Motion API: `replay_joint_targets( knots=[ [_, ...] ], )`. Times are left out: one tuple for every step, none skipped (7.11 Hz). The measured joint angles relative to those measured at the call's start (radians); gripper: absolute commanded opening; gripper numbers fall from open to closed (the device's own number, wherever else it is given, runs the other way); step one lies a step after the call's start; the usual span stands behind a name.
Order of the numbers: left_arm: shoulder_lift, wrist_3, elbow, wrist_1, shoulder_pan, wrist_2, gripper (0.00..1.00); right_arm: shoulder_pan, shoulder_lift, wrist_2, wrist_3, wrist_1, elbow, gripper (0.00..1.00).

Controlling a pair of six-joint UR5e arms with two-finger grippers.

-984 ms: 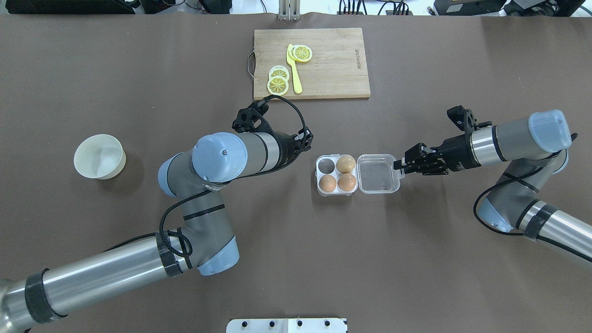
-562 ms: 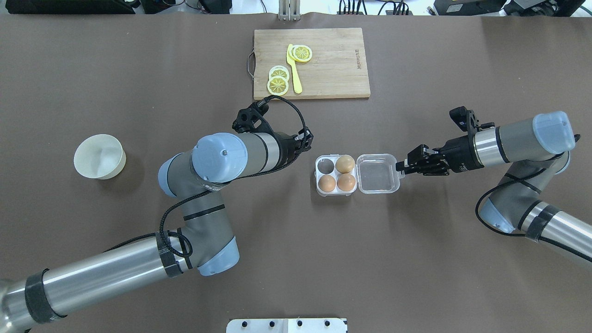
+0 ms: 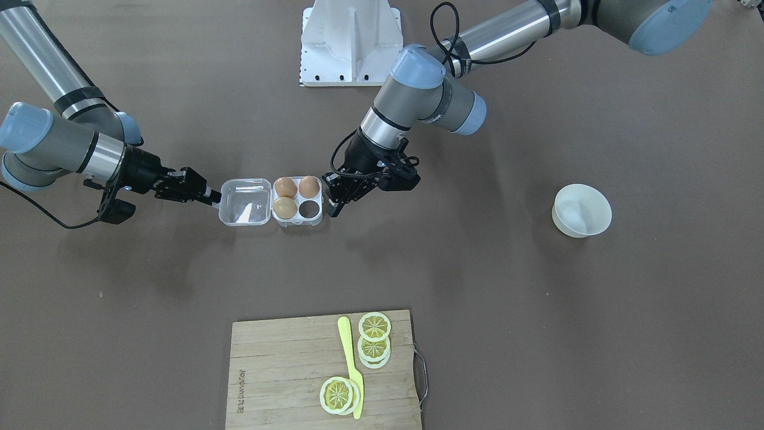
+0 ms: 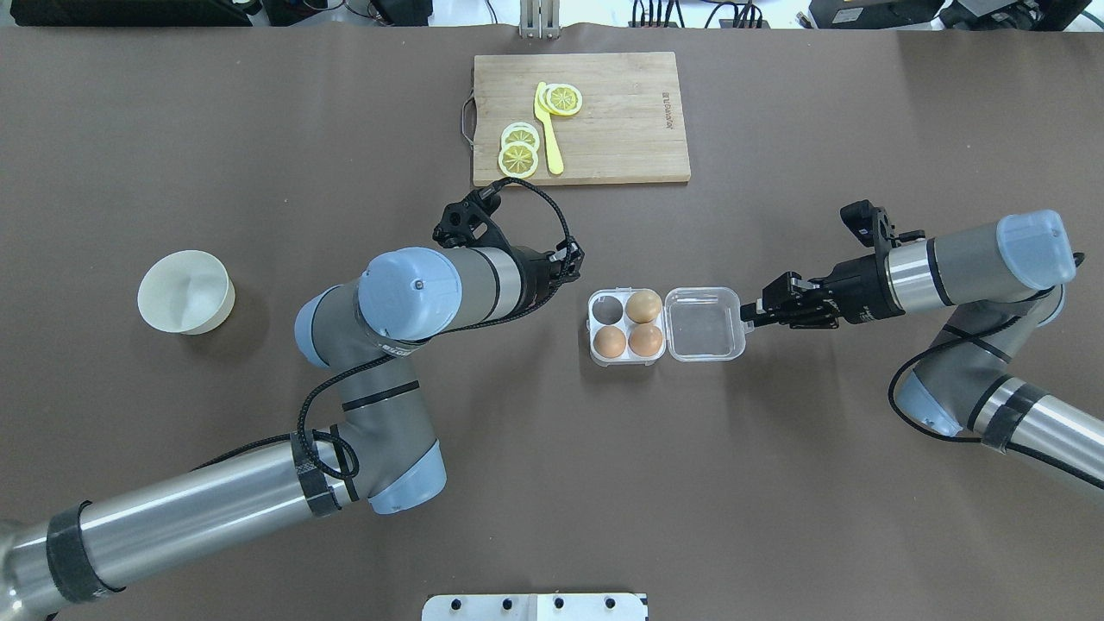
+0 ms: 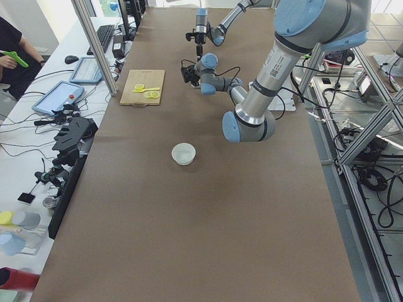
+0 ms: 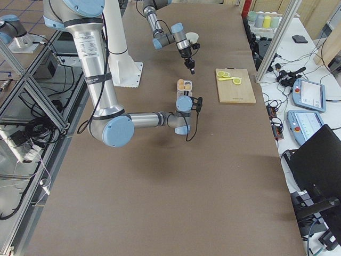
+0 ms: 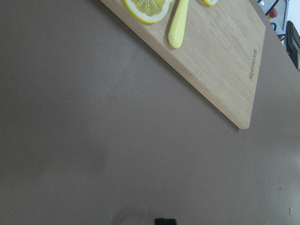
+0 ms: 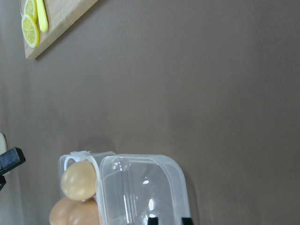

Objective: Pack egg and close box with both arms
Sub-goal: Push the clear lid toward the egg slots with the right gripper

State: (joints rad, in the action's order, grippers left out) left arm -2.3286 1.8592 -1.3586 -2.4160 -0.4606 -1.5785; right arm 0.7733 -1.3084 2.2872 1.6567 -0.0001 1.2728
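Next, my right gripper takes hold of the lid [image 3: 245, 202] by its thin outer edge [image 3: 220, 203] to close the box, since the lid is too wide for my fingers.
The clear box [image 4: 604, 323] lies open at mid-table, its lid [image 4: 703, 326] flat to the right. Two orange-brown eggs [image 4: 611, 341] [image 4: 646, 340] fill the near cells, and I cannot tell them apart. A paler tan egg [image 4: 643, 306] sits in a far cell; the other far cell [image 4: 609, 306] is empty. My right gripper [image 4: 745, 315] is at the lid's right rim, fingers slightly apart; its fingertips [image 8: 152, 218] show at the lid's edge. My left gripper [image 3: 332, 208] is shut and empty, just beside the box by the empty cell.
A wooden cutting board [image 4: 621, 121] with lemon slices and a yellow knife lies at the far middle. A white bowl [image 4: 185, 291] stands at the left. The robot's white base [image 4: 535, 607] is at the near edge.
My right gripper has drawn back slightly to the right and toward the near side along the lid's rim. The box and the left arm have not visibly moved.
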Motion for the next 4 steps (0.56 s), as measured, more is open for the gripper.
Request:
replay_joint_targets(
  knots=[
    [0.002, 0.0, 0.0, 0.0, 0.0, 0.0, 0.0, 0.0, 0.0, 0.0, 0.0, 0.0, 0.0, 0.09],
    [0.005, 0.0, 0.0, -0.001, 0.0, 0.0, 0.0, 0.0, 0.0, 0.0, 0.0, 0.0, 0.0, 0.0],
    [0.007, 0.0, 0.0, -0.001, 0.0, 0.0, 0.0, 0.0, 0.001, 0.0, 0.0, 0.001, 0.0, 0.0],
    [0.007, 0.0, 0.0, -0.001, 0.0, 0.0, 0.0, 0.0, 0.002, 0.0, 0.0, 0.001, 0.001, 0.0]
  ],
)
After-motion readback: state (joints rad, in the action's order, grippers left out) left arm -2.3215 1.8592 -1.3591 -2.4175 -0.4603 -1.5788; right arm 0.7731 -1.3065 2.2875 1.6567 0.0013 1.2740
